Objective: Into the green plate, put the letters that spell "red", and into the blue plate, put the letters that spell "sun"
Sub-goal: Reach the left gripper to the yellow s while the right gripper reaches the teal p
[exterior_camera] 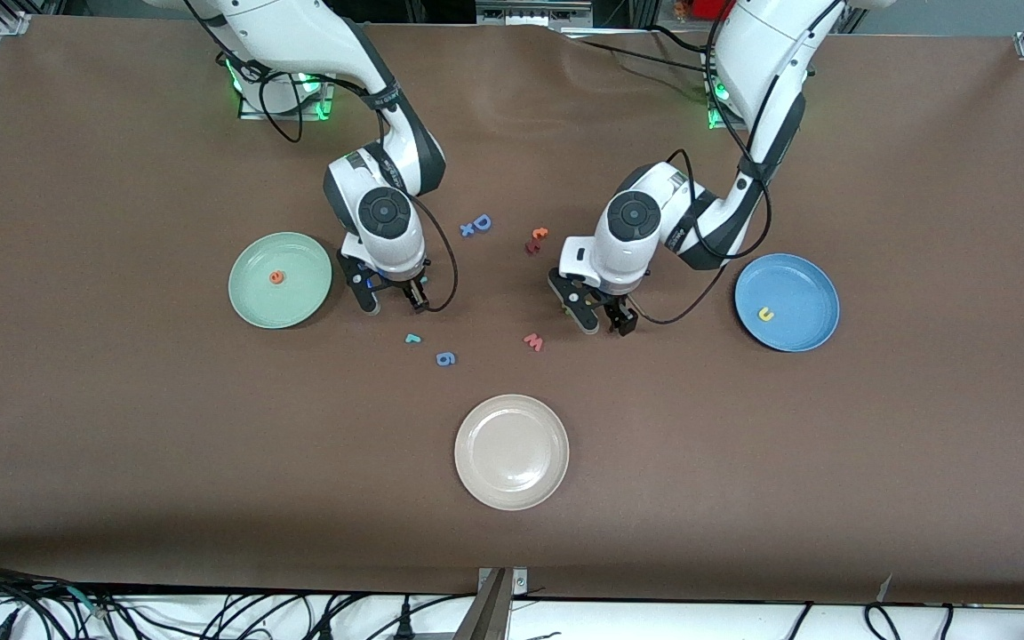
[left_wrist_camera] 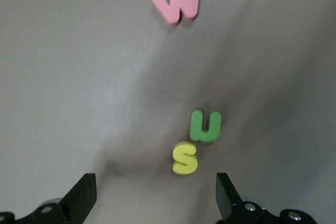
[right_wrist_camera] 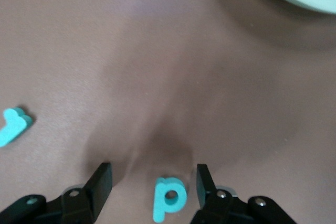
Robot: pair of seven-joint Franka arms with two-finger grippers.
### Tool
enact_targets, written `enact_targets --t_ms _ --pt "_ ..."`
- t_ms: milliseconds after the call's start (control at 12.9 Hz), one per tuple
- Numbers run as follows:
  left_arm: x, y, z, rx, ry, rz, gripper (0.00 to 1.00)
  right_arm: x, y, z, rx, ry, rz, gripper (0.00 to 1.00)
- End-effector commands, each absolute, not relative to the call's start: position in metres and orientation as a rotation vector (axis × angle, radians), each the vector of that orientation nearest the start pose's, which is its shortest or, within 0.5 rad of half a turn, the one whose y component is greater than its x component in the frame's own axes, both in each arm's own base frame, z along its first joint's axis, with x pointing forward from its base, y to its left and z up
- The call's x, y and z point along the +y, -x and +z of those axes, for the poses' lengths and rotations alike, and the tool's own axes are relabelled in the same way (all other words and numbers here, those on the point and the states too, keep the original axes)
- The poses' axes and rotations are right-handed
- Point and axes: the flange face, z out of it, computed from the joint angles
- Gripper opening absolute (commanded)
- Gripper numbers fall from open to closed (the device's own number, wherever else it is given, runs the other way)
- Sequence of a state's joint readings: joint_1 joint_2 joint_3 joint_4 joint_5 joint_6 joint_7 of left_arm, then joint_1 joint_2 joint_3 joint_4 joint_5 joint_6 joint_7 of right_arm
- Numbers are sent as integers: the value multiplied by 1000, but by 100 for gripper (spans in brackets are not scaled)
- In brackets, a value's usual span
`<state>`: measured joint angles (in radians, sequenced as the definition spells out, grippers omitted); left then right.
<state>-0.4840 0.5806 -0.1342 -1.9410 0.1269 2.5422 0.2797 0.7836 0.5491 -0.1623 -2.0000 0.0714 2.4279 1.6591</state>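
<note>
The word "sun" needs to be spelled in the blue plate [exterior_camera: 801,280], so my left gripper will next grab the yellow "s" by its curved sides.
My right gripper [exterior_camera: 396,302] hangs low over the table beside the green plate [exterior_camera: 299,300], which holds the orange "e" [exterior_camera: 276,276]. In the right wrist view its fingers [right_wrist_camera: 101,181] stand open on either side of the teal "d" [right_wrist_camera: 169,199], not touching it. The teal "r" [exterior_camera: 412,338] lies a little nearer the front camera. My left gripper [exterior_camera: 607,324] is open [left_wrist_camera: 155,198] just above the table, short of the yellow "s" [left_wrist_camera: 185,158] and the dark green "n" [left_wrist_camera: 205,126]. The blue plate [exterior_camera: 801,280] holds the yellow "u" [exterior_camera: 766,314].
A pinkish "w" [exterior_camera: 534,341] lies beside the left gripper. A blue "6" [exterior_camera: 445,358] sits near the "r". A blue "D" [exterior_camera: 481,222] and reddish letters [exterior_camera: 536,240] lie between the arms. A cream plate [exterior_camera: 511,451] is nearest the front camera.
</note>
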Motion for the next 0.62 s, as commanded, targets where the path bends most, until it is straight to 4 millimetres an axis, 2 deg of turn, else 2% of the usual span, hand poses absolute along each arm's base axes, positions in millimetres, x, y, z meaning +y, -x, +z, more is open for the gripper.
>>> enact_targets --t_ms 0,464,541 --pt "-374 -506 168 1521 2749 -88 100 352 -472 181 1709 2785 41 69" --pt "-376 -503 158 1526 2743 -80 99 355 -465 176 1730 2775 50 58" --pt "-376 -502 157 1526 2743 -78 96 356 -464 176 1730 2775 51 58"
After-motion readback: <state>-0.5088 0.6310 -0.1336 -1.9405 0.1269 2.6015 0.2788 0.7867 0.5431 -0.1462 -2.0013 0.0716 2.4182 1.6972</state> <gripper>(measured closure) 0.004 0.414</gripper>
